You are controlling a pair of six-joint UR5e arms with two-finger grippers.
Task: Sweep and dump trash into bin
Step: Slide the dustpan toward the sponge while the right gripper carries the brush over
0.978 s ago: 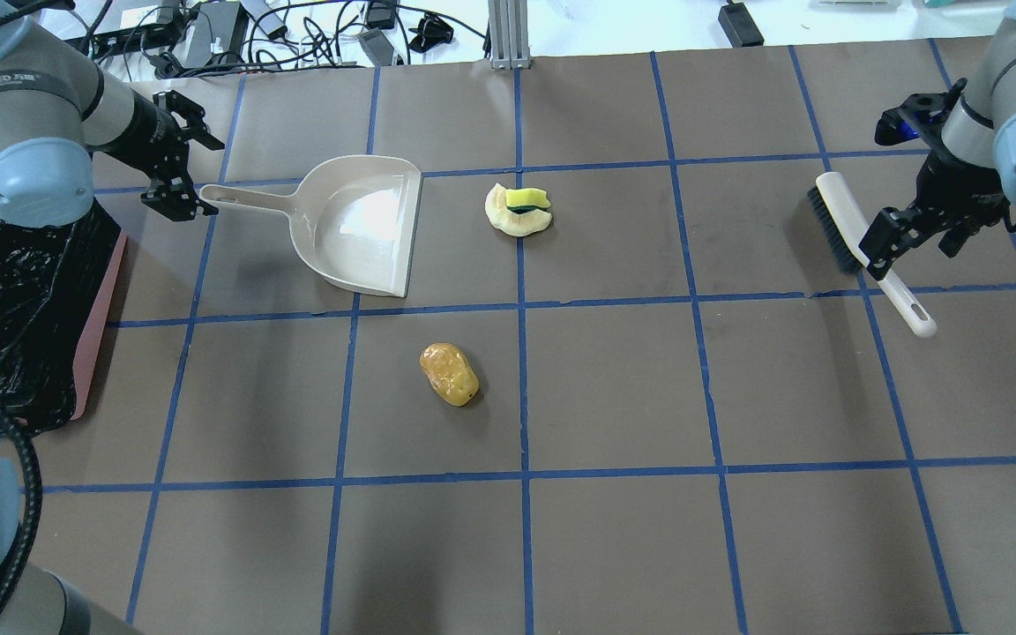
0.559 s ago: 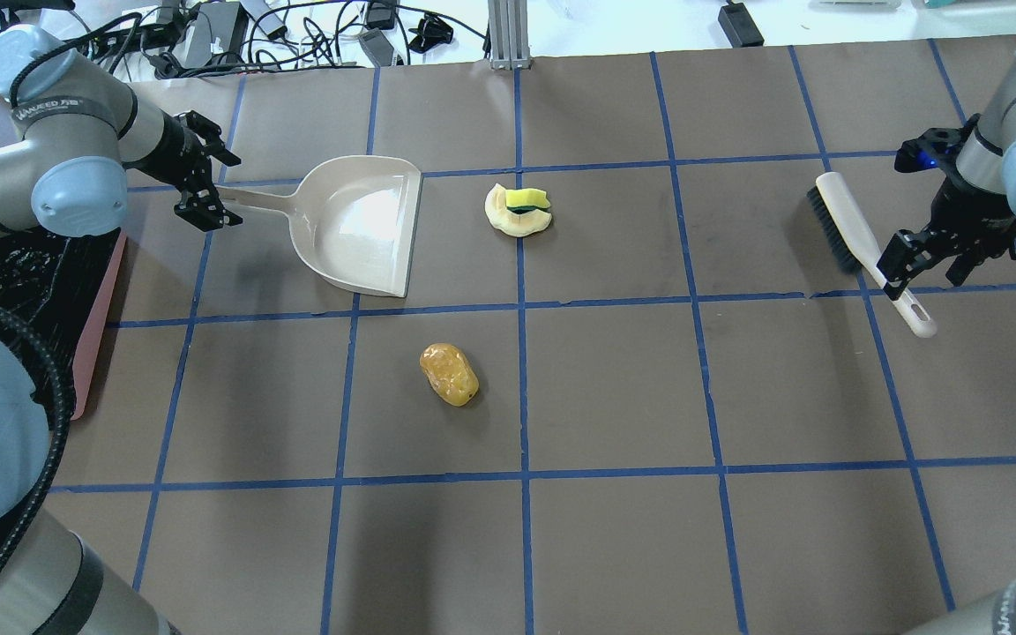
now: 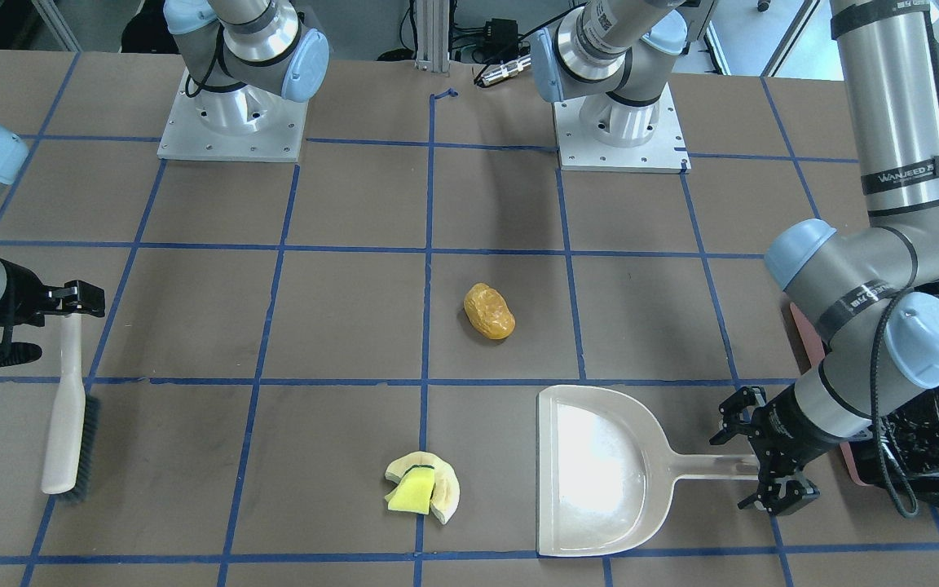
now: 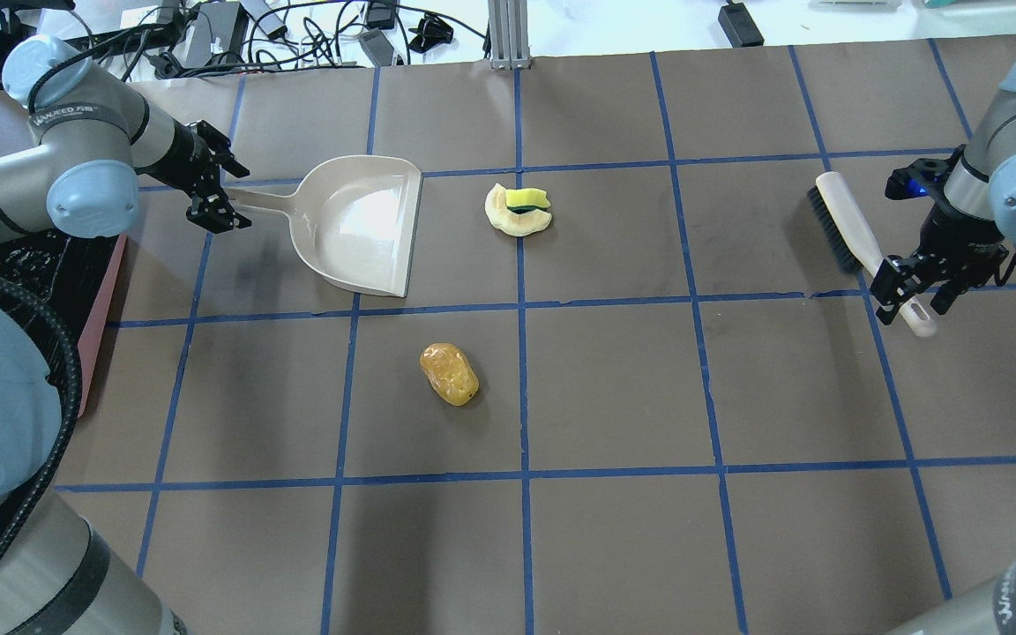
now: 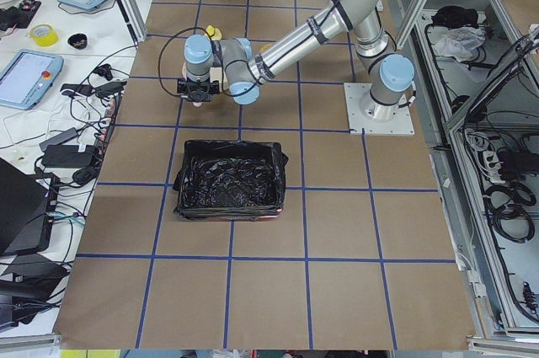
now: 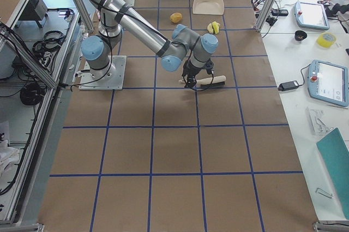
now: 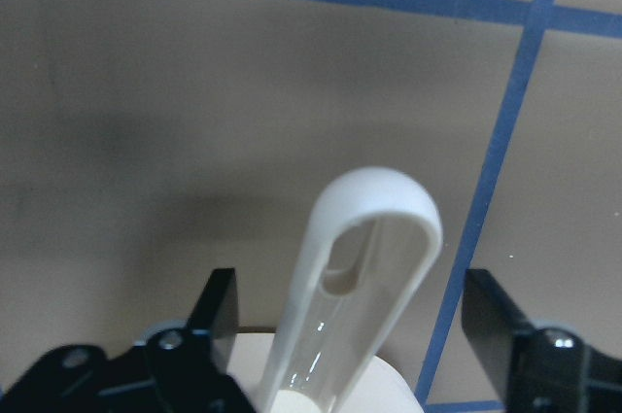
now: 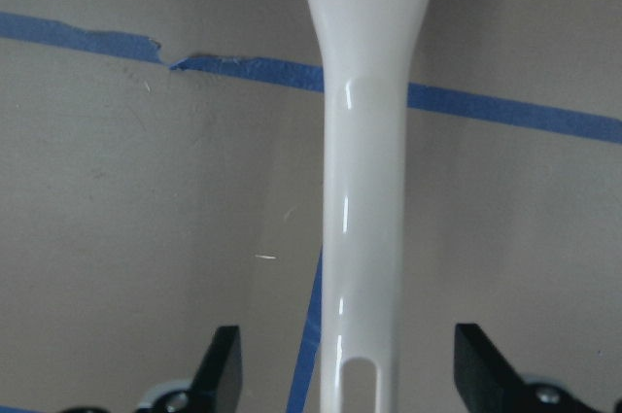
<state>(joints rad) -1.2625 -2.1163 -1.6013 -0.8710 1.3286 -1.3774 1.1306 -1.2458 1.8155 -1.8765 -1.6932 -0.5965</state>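
The white brush should sweep the trash into the dustpan (image 3: 600, 473), so my right gripper will next grab the brush by its handle near the holed end (image 3: 71, 331).
The trash is a golden-brown lump (image 4: 449, 374) (image 3: 489, 311) at mid-table and a cream curved piece with a yellow sponge (image 4: 519, 210) (image 3: 423, 487) right of the beige dustpan (image 4: 358, 225) (image 3: 600, 473). The bin (image 5: 229, 179), black-bagged with a pink side (image 4: 100, 317), stands at the table's left edge. My left gripper (image 4: 217, 190) (image 7: 355, 311) is open, its fingers either side of the dustpan handle's end. My right gripper (image 4: 909, 295) (image 8: 355, 355) is open, straddling the handle of the beige brush (image 4: 852, 229) (image 3: 66, 416) near its end.
The mat is marked in blue tape squares. Cables and power bricks (image 4: 208, 35) lie along the far edge behind the dustpan. Both arm bases (image 3: 233, 122) stand at the robot's side of the table.
My left gripper has moved right, over the end of the dustpan handle. My right gripper has moved along the brush handle toward its end. Trash, dustpan and brush have not moved.
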